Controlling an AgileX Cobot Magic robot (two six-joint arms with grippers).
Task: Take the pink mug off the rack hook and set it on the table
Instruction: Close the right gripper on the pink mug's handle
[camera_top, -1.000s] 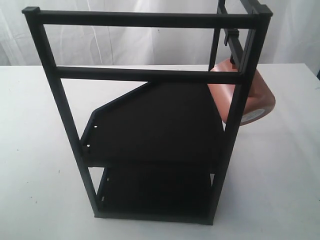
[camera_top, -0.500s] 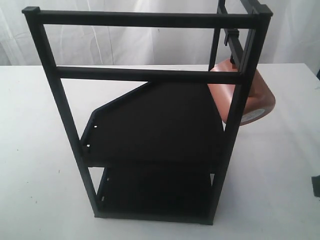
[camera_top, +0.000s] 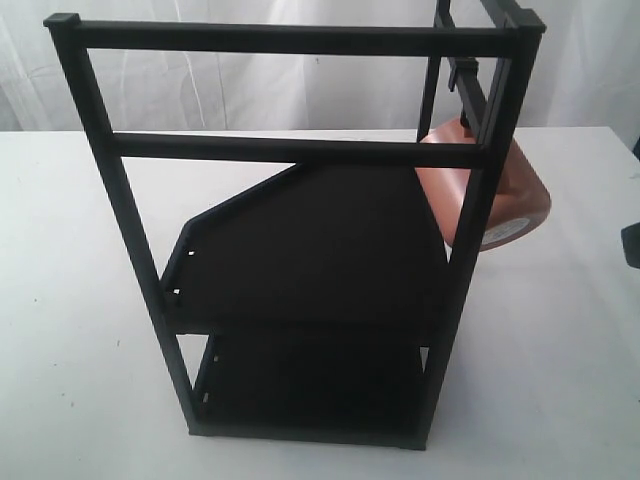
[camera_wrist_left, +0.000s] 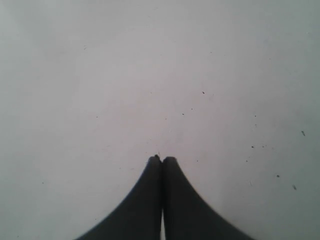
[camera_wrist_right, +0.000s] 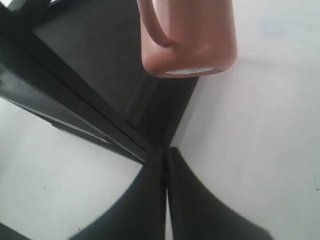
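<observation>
The right gripper grips the pink mug (camera_wrist_right: 195, 35) by its handle (camera_wrist_right: 155, 25) next, to lift it off the rack hook onto the table.
The pink mug (camera_top: 515, 195) hangs by its handle from the rack hook (camera_top: 463, 72) on the right side of the tall black rack (camera_top: 300, 150), base tilted down with its whitish label showing. In the right wrist view the pink mug (camera_wrist_right: 195, 35) hangs beside the rack's dark bars, some way beyond my right gripper (camera_wrist_right: 165, 149), which is shut and holds nothing. A dark piece of the right arm (camera_top: 632, 243) shows at the exterior view's right edge. My left gripper (camera_wrist_left: 161, 159) is shut and empty over the white table (camera_wrist_left: 150, 75); the exterior view does not show it.
The rack has two dark shelves (camera_top: 310, 250) and stands in the middle of the white table (camera_top: 60, 300). White curtains hang behind the table. The rack's front post (camera_top: 480, 220) stands in front of the mug in the exterior view.
The dark piece of the right arm at the right edge, absent a second ago, appeared low and has now risen higher. The mug and rack have not moved.
</observation>
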